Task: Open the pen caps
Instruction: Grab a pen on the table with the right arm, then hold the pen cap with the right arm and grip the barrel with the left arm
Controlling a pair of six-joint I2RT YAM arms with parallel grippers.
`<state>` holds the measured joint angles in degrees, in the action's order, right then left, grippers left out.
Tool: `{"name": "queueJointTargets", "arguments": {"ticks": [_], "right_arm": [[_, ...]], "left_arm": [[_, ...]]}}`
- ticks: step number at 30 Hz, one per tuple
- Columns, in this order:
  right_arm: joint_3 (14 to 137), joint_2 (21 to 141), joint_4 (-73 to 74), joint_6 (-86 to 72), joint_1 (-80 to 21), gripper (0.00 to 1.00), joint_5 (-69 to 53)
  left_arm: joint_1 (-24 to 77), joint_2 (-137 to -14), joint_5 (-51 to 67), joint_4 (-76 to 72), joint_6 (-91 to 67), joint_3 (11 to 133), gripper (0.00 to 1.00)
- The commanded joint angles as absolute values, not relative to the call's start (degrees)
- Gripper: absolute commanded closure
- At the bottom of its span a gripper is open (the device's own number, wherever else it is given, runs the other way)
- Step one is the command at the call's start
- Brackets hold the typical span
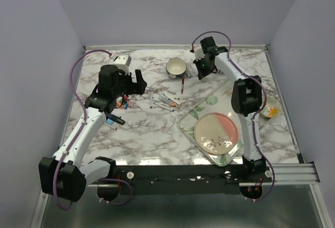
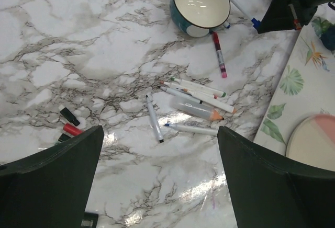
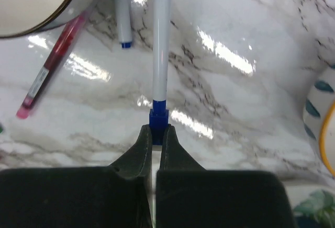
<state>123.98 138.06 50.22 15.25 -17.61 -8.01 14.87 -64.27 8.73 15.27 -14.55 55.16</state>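
Observation:
I should next grab the pen's white body by its end opposite the blue cap with my left gripper. My right gripper can then pull the blue cap off.
My right gripper is shut on the blue cap of a white-barrelled pen that points away from it, just above the marble table. In the top view this gripper is beside the bowl. My left gripper is open and empty, held above the table; in the top view it is at the left. Loose black and red caps lie to its left. Several uncapped pens lie in a cluster ahead of it.
A red-pink pen lies by the white bowl. A second blue-tipped pen lies near the held one. A leaf-patterned tray with a pink plate is at the right, a small bowl beyond it.

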Motion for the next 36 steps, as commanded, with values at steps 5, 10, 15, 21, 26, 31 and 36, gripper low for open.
{"name": "queueJointTargets", "arguments": {"ticks": [5, 10, 15, 21, 26, 31, 36], "right_arm": [[102.95, 111.38, 42.81, 10.90, -17.23, 0.99, -19.40], [82.03, 93.48, 36.93, 10.02, -17.23, 0.99, -42.76], [67.60, 84.65, 27.79, 7.91, -17.14, 0.99, -62.46], [62.41, 86.39, 23.74, 6.16, -17.23, 0.99, -72.85], [60.91, 87.28, 21.10, 3.87, -17.31, 0.99, -77.07], [60.12, 87.01, 19.60, 2.90, -17.75, 0.99, -77.43], [60.82, 87.89, 21.35, 4.30, -18.98, 0.99, -76.73]], "left_arm": [[13.97, -64.25, 24.57, 4.16, -20.90, 50.72, 0.04], [15.81, -60.13, 30.68, -14.20, -40.40, 38.11, 0.08], [27.64, -53.27, 18.94, -27.50, -47.81, 28.75, 0.08], [36.90, -50.18, 7.92, -35.23, -49.13, 22.24, 0.09], [42.61, -52.99, 2.56, -39.28, -47.73, 21.36, 0.10], [45.09, -58.88, -1.84, -42.71, -47.29, 24.34, 0.14], [45.79, -61.78, -6.23, -42.71, -47.46, 27.07, 0.18]]}}
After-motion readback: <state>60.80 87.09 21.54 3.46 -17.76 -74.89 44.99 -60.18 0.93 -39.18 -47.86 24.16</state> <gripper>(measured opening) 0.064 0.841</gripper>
